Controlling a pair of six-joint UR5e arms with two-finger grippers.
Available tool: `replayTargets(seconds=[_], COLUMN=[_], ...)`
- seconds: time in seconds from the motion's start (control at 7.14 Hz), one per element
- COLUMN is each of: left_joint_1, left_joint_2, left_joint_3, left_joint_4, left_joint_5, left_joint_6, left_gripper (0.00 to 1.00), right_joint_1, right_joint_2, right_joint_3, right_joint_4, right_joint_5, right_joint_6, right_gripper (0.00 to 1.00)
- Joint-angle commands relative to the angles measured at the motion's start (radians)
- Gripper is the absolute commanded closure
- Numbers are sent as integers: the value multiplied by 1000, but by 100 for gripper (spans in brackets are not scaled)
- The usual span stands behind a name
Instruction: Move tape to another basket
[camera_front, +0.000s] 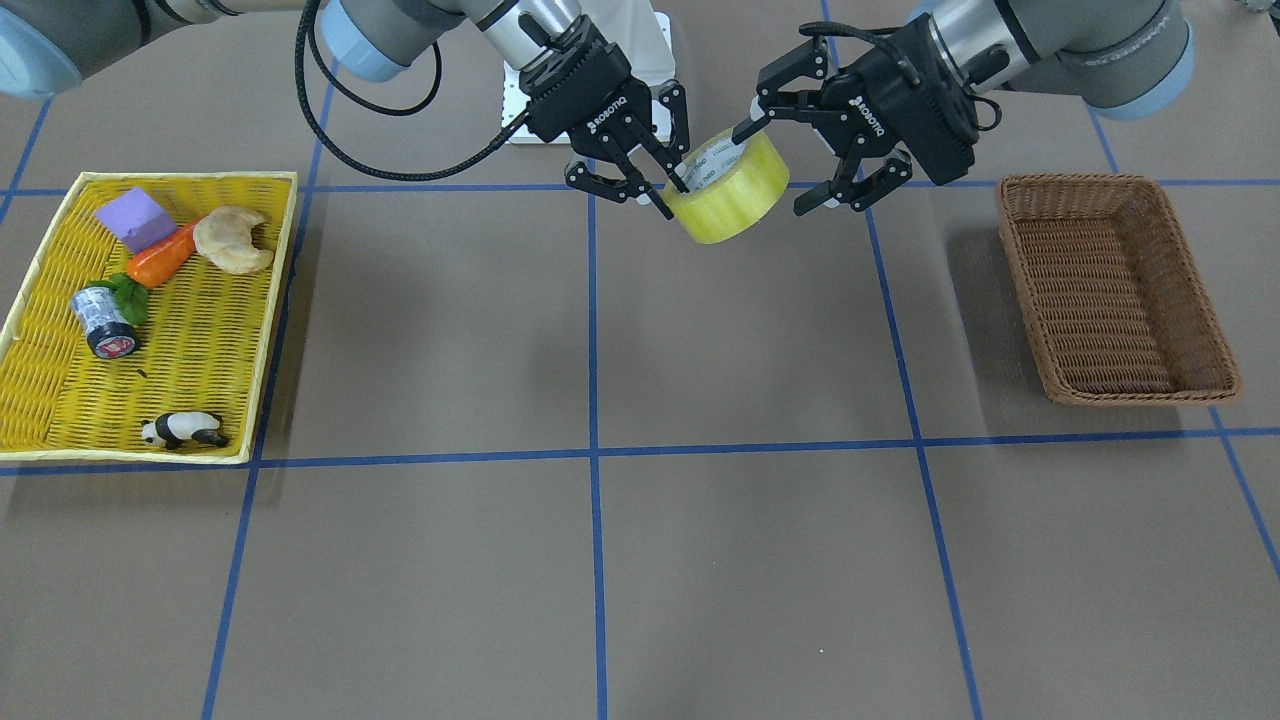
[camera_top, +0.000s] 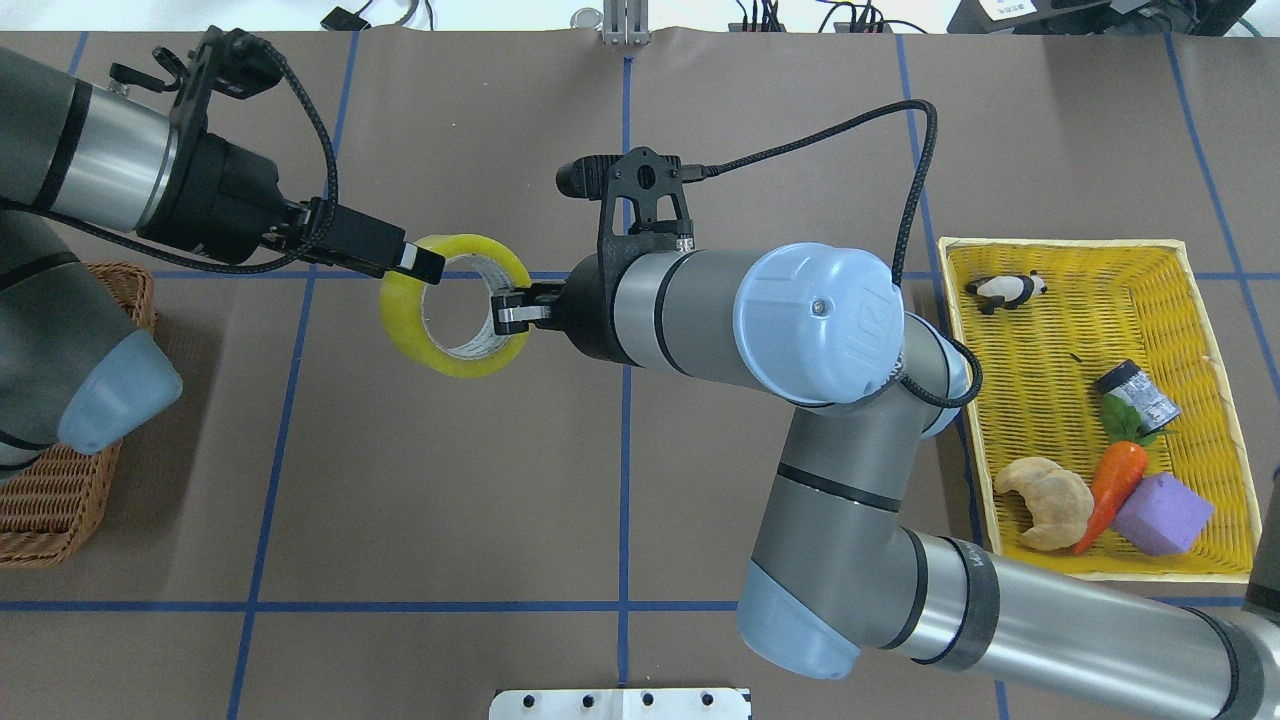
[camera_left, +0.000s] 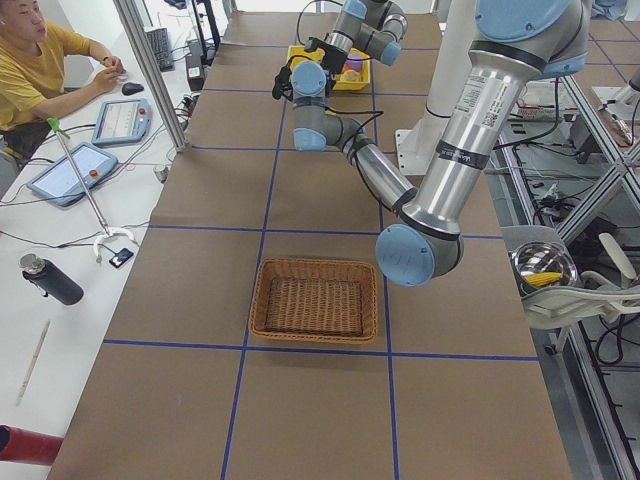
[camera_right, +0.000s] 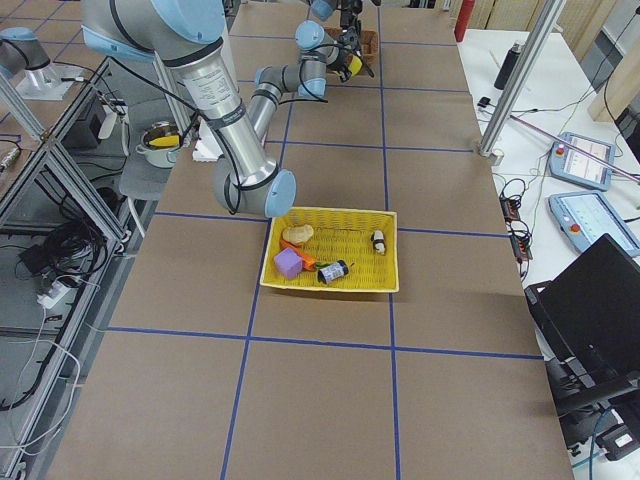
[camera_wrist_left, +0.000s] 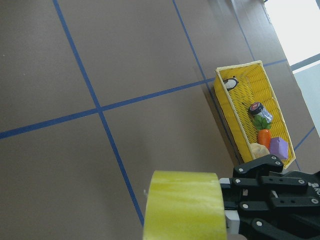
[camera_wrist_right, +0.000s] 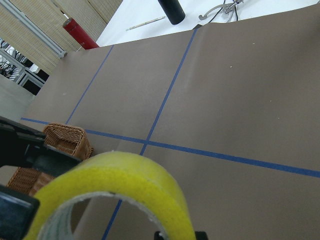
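Observation:
My left gripper should close on the tape now. One finger is at the core's opening (camera_front: 716, 161) and one is outside the yellow tape's side (camera_front: 768, 172).
The yellow tape (camera_front: 728, 190) hangs in the air above the table's middle, near the robot's base. My right gripper (camera_front: 672, 196) is shut on its wall, one finger inside the core. In the overhead view this gripper (camera_top: 510, 311) grips the right side of the roll (camera_top: 405, 325). My left gripper (camera_front: 776, 168) is open, its jaws spread around the roll's other side, and its tip (camera_top: 425, 263) is at the rim. The brown wicker basket (camera_front: 1022, 250) stands empty on my left side. The tape covers only the lower part of the wrist views (camera_wrist_left: 182, 205) (camera_wrist_right: 115, 182).
A yellow woven tray (camera_front: 270, 300) on my right side holds a purple block (camera_front: 135, 218), a carrot (camera_front: 165, 257), a croissant (camera_front: 233, 240), a silver cylinder (camera_front: 104, 322) and a toy panda (camera_front: 182, 430). A white base plate (camera_front: 520, 100) lies behind the grippers.

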Motion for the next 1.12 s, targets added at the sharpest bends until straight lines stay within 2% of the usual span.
replayTargets(seconds=[0.0,0.14,0.28,0.42,0.56,0.98], left_joint_1=[6,8,9,9,8,8], left_joint_2=[0,0,0,2,2,2], left_joint_3=[-1,-1,-1,-1,-4,-2], left_joint_4=[0,0,0,0,2,2], left_joint_5=[0,0,0,0,2,2], left_joint_6=[0,0,0,3,-2,-14], left_gripper=[1,2,26,99,100,100], right_joint_1=[0,0,0,0,0,0], right_joint_2=[1,1,3,12,14,-9], right_joint_3=[0,0,0,0,-6,0], right_joint_4=[1,2,2,8,40,63], right_joint_5=[-1,-1,-1,-10,-67,-75], right_joint_6=[0,0,0,4,99,96], right_gripper=[100,100,100,69,1,0])
